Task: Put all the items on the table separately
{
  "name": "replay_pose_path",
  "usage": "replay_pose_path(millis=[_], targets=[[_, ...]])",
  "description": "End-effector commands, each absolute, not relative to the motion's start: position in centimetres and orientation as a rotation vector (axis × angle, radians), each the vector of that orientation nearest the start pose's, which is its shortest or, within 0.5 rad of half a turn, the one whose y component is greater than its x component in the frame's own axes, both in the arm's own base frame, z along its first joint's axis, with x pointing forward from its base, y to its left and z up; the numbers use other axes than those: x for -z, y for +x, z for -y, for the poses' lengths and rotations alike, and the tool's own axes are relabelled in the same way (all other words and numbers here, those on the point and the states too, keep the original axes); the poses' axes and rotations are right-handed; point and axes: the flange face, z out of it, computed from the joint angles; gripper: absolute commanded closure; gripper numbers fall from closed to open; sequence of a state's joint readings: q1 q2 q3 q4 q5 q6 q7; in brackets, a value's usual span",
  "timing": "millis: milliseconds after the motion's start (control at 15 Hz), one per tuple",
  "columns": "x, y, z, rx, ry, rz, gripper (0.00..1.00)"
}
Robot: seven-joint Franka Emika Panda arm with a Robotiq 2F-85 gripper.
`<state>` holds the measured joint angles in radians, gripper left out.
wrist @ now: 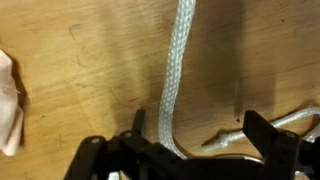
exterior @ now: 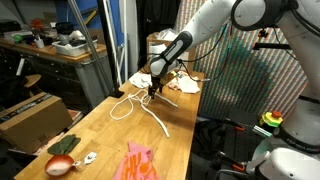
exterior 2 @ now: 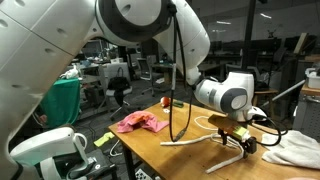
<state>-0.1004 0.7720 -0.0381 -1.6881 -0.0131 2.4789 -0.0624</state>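
The white woven cord runs between my open fingers, nearer one of them. I need to close my gripper on the cord now, as that would hold it.
My gripper (exterior: 153,90) (exterior 2: 238,141) hangs open just above the table (exterior: 100,128), over the thin white cord (exterior: 124,106). In the wrist view the braided cord (wrist: 176,70) runs up between the spread fingers (wrist: 258,126), and nothing is gripped. The white cord lies curved on the table. The white cloth (exterior: 183,86) (exterior 2: 296,150) sits just beyond the gripper. The pink cloth (exterior: 137,162) (exterior 2: 140,122), red-orange ball (exterior: 60,165), dark green cloth (exterior: 66,145) and tiny white piece (exterior: 89,157) lie at the other end of the table.
A brown cardboard box (exterior: 30,115) stands off the table's side. A cluttered workbench (exterior: 50,45) lies behind it. A pale cloth edge (wrist: 8,100) shows at the left of the wrist view.
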Motion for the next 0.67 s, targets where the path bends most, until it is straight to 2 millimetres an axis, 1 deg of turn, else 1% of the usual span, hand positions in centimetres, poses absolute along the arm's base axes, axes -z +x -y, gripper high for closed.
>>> replay_pose_path(millis=[0,67,133,400,600], targets=[[-14.87,67.59,9.46,0.016,-3.149,-0.065,0.26],[-14.72,67.58,9.44,0.012,-3.147,-0.064,0.3],[-14.56,67.52,9.47,0.009,-3.146,-0.062,0.3],[-14.35,67.29,9.53,-0.006,-3.139,-0.06,0.63],[-14.75,67.21,9.51,-0.007,-3.141,-0.063,0.85]])
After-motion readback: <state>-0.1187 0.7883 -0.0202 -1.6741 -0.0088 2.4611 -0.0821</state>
